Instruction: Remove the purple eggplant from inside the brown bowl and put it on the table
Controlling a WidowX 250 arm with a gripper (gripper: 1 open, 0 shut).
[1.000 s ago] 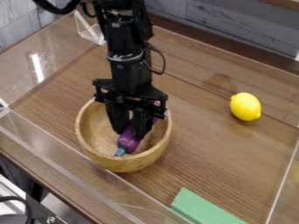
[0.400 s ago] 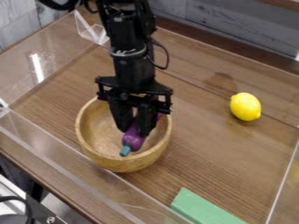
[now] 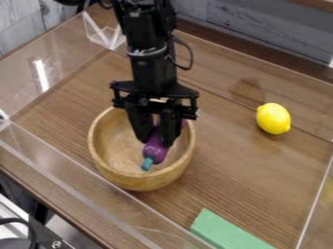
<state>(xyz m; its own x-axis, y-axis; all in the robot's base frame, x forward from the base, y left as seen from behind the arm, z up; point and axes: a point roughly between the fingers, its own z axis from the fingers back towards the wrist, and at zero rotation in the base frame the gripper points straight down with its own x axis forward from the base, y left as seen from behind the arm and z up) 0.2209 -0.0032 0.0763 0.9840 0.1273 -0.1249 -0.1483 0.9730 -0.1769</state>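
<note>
The robot needs to move the eggplant about 12 cm across, out of the bowl to the table beside the green block, and about 3 cm down before its gripper lets go, because the eggplant's greenish tip hangs over the inside of the bowl, short of the table.
The light-brown wooden bowl sits on the dark wood-grain table, left of centre. The black gripper points down into it from above, its fingers shut on the upper end of the purple eggplant. The eggplant hangs tilted inside the bowl, its greenish tip low near the bowl's floor; I cannot tell whether it touches the floor.
A round yellow lemon lies on the table to the right. A flat green block rests at the front edge. Low clear acrylic walls border the table. Cables trail behind the arm at the top left.
The gripper has shifted slightly right and up with the eggplant in it. The eggplant hangs a bit higher in the bowl than before.
</note>
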